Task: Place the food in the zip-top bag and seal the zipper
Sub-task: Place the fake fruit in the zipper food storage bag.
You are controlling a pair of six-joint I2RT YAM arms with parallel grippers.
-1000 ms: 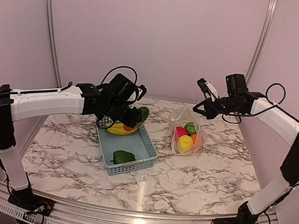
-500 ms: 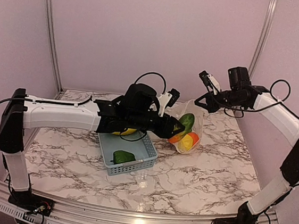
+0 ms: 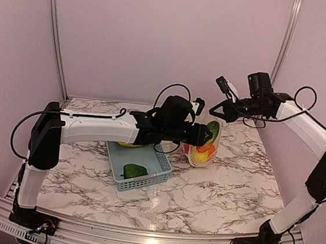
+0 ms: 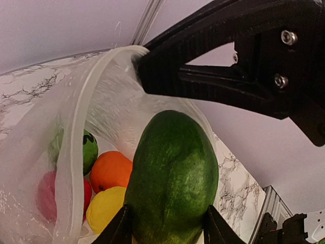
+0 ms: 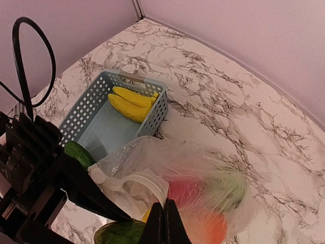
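My left gripper should move the dark-green piece of food about 7 cm outward and lower it about 5 cm into the bag, before opening. The piece still overlaps the pale zipper at the bag's opening and would drop short if released now.
My left gripper (image 4: 165, 231) is shut on a long dark-green piece of food (image 4: 172, 178) and holds it at the open mouth of the zip-top bag (image 3: 202, 152). Through the mouth I see orange (image 4: 109, 170), yellow (image 4: 104, 208), red and green pieces inside. The zipper (image 4: 76, 152) runs round the mouth as a pale strip. My right gripper (image 5: 164, 221) is shut on the bag's upper edge and holds the mouth up. In the top view, the left gripper (image 3: 206, 133) sits just below the right gripper (image 3: 213, 111).
A blue-grey mesh basket (image 3: 156, 171) stands left of the bag. It holds a green piece (image 3: 135, 171) and yellow bananas (image 5: 131, 101). My left arm (image 3: 98, 130) stretches over the basket's far end. The marble table (image 3: 232, 187) ends at walls behind and to the right.
My left gripper has carried the dark-green piece from above the basket rightwards to the bag's mouth. The right gripper has kept its hold and lifted the bag's edge slightly.
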